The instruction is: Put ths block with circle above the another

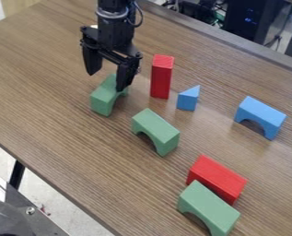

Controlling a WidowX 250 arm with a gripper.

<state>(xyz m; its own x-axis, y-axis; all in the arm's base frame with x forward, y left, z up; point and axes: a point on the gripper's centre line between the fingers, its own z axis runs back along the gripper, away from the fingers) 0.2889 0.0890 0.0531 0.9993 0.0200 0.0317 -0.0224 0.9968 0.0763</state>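
The green arch block below my gripper needs to be stacked above another arch block, so my gripper will hold it by its long flat sides next.
The black gripper hangs at the upper left, its fingers spread apart, with nothing visible held. Directly below it, a green arch block stands on the table; one finger overlaps its upper right part, and I cannot tell if they touch. A second green arch block stands to the lower right of the first. A third green arch block is near the bottom edge. On the right stands a blue arch block. None of the arch blocks rests on another.
An upright red block stands close to the gripper's right, with a small blue triangular block beside it. A red block lies against or very near the bottom green arch. The wooden table has its front edge at lower left.
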